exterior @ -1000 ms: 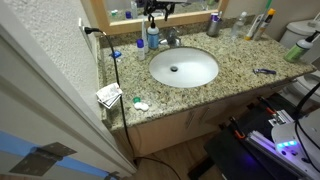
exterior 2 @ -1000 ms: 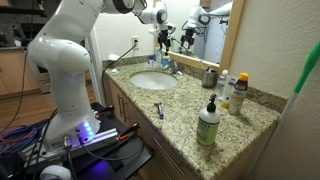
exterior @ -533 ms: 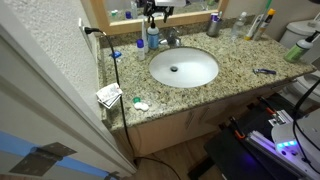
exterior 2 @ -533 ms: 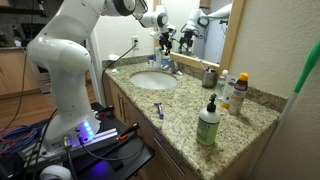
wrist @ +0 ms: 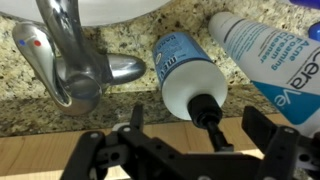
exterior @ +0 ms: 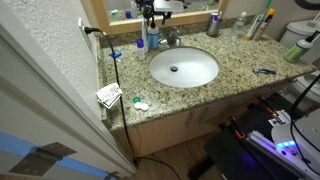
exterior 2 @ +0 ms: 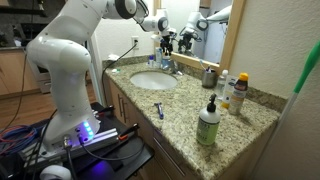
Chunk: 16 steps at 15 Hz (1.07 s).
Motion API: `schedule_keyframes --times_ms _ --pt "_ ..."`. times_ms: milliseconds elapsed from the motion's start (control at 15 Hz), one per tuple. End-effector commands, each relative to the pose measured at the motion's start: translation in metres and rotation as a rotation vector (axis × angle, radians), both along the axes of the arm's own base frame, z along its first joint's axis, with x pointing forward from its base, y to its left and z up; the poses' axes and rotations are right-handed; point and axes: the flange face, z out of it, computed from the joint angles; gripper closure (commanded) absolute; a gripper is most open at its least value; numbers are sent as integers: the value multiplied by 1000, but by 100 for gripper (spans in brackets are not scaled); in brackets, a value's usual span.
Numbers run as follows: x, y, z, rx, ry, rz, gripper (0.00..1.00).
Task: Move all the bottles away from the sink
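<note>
The robot's fingers are level with the sides of the black pump top (exterior: 152,23) (wrist: 206,111) and would hold it if they closed now, so the gripper should close on it.
A white pump bottle with a blue label and black pump top (wrist: 185,75) stands behind the sink (exterior: 184,67), beside the chrome faucet (wrist: 75,60); it shows in both exterior views (exterior: 152,38) (exterior 2: 165,57). A white tube with blue lettering (wrist: 265,50) stands right next to it. My gripper (wrist: 200,130) is open just above the pump top, with one finger on each side and not touching it. The gripper also shows at the mirror in both exterior views (exterior: 150,12) (exterior 2: 165,38).
Several more bottles stand at the far end of the granite counter (exterior: 250,26) (exterior 2: 235,90), with a green pump bottle (exterior 2: 208,123) near the front. A metal cup (exterior: 213,27), a razor (exterior: 264,71) and folded paper (exterior: 109,95) lie on the counter. The mirror is close behind.
My gripper has lowered slightly over the pump bottle. Nothing else has moved.
</note>
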Motion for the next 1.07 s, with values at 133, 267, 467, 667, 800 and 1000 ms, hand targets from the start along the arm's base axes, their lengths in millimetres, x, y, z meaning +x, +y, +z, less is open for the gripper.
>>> schedule_keyframes --times_ms 133,267,467,667,800,1000 --pt "0 0 -3 -2 10 -2 26" --pt "0 1 -3 -2 9 0 40" --pt "1 2 -3 -2 8 0 62" --pt "1 2 -4 -8 8 -3 84" --pt "1 2 -3 -9 5 -4 95" --pt "0 1 1 -9 3 -2 92"
